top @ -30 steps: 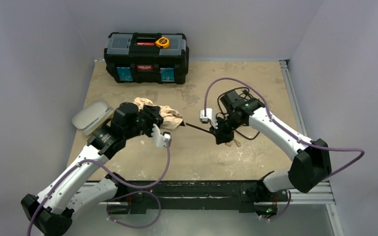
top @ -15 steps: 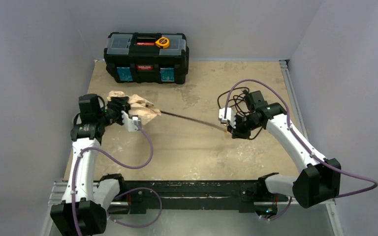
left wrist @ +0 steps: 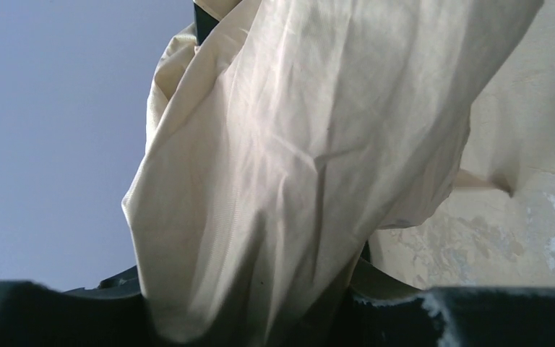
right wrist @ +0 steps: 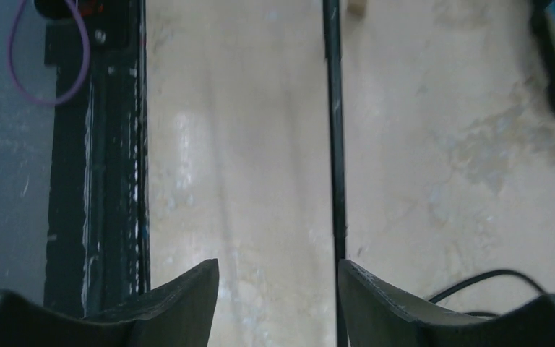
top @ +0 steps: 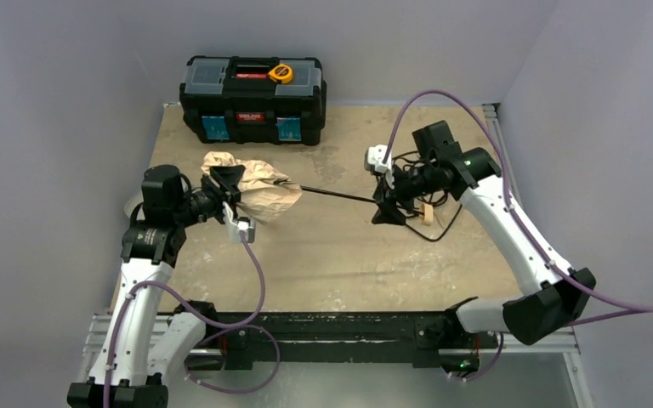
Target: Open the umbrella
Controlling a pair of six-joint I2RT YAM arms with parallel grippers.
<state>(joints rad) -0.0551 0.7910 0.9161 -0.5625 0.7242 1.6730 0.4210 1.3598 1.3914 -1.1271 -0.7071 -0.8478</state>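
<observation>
My right gripper grabs the umbrella's thin black shaft [top: 336,195] around its middle next, which holds the umbrella up so that my left gripper can let go of the canopy.
The umbrella's beige canopy [top: 264,195] is held up crumpled above the left of the table. Its thin black shaft [top: 336,195] is drawn out to the right, and a cream handle [top: 428,212] is just in front of the right arm's wrist. My left gripper [top: 225,191] is shut on the bunched fabric [left wrist: 296,144], which fills the left wrist view and runs down between the jaws of that gripper [left wrist: 260,318]. My right gripper [top: 387,212] hovers over the shaft's right end. Its fingers [right wrist: 278,275] stand apart, and the shaft [right wrist: 334,130] runs along the right finger's inner edge without being pinched.
A black toolbox [top: 252,100] with a yellow tape measure [top: 281,73] on its lid stands at the back left. A loop of black cable [top: 429,231] lies under the right arm. A grey pad [top: 132,206] peeks out at the table's left edge.
The shaft was pulled out long between the arms. My right gripper has now opened and let go of the handle end, shifting back and left. The left gripper still holds the canopy.
</observation>
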